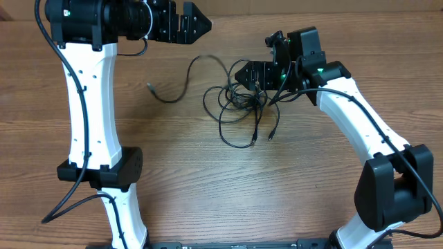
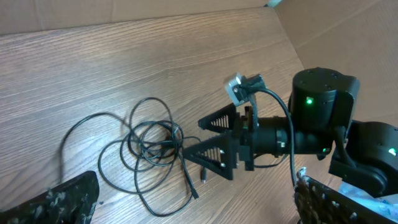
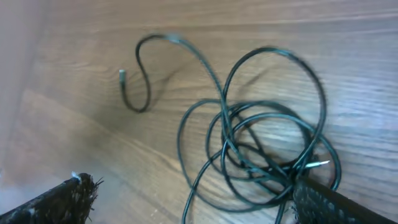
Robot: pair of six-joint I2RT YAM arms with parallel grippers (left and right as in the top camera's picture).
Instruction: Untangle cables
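Observation:
The right gripper grabs the tangle (image 3: 267, 143) by its bunched loops next, leaving loose pieces of cable free for my left gripper to untangle.
A tangle of thin black cables (image 1: 239, 104) lies on the wooden table, right of centre. One strand loops left and ends in a plug (image 1: 149, 86). Two more plug ends (image 1: 263, 137) lie at the tangle's front. My right gripper (image 1: 243, 75) is open and hovers at the tangle's upper right edge. In the right wrist view the tangle (image 3: 267, 143) lies by the right finger of the open jaws (image 3: 194, 186). My left gripper (image 1: 199, 24) is open and empty, high at the back, away from the cables. The left wrist view shows the tangle (image 2: 149, 146) beyond its wide-open jaws (image 2: 196, 190).
The left arm's white column and base (image 1: 93, 138) stand at the table's left. The right arm (image 1: 360, 131) reaches in from the lower right. A cardboard wall (image 2: 348, 25) borders the table's far side.

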